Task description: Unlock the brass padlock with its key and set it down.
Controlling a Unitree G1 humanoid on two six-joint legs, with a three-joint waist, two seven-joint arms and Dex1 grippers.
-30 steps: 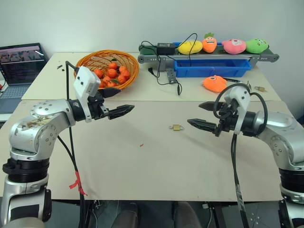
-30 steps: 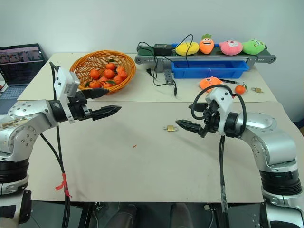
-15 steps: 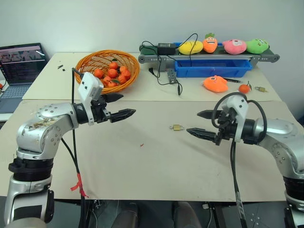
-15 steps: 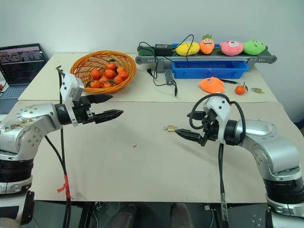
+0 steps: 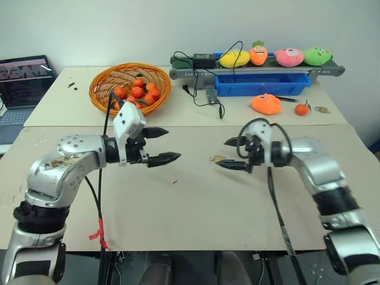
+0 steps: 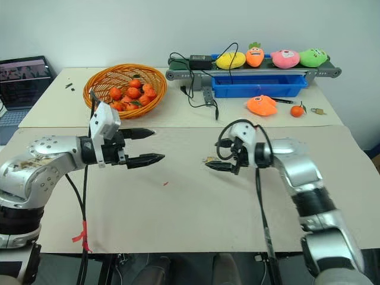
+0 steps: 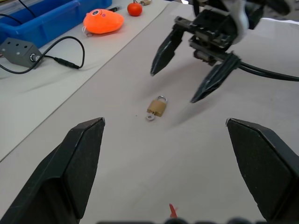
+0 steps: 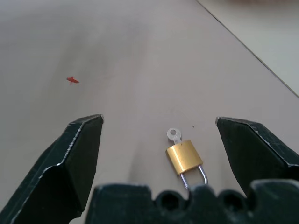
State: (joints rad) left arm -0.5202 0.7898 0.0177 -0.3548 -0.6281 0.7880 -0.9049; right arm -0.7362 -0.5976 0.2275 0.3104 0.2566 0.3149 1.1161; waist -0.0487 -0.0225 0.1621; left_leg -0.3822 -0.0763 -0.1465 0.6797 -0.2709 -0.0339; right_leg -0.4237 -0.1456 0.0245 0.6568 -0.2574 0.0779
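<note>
I am not ready to close yet: my right fingers are above the padlock's brass body (image 5: pixel 218 158). I should lower my right gripper first, then close it on the padlock.
The brass padlock (image 5: pixel 218 159) lies flat on the beige table (image 5: pixel 196 208), with a small silver key (image 8: pixel 174 134) sticking out of its bottom. My right gripper (image 5: pixel 222 154) is open right over it, one finger to each side and neither touching; the right wrist view has the padlock (image 8: pixel 185 156) between the fingers, shackle toward the palm. My left gripper (image 5: pixel 173 144) is open and empty, held above the table to the left of the padlock and pointing at it. From the left wrist I look at the padlock (image 7: pixel 157 107) with the right gripper (image 7: pixel 173 87) behind it.
A wicker basket (image 5: pixel 98 86) of tangerines stands at the back left, a laptop (image 5: pixel 24 80) at the far left. At the back right are a conveyor (image 5: pixel 255 70) with plush toys, a blue tray (image 5: pixel 264 86), an orange plush (image 5: pixel 266 104), a tangerine (image 5: pixel 303 108) and another small padlock (image 5: pixel 322 109).
My right gripper has come down and leftward until its open fingers flank the padlock. The left gripper has drifted a little lower and to the right. The head camera has shifted too.
</note>
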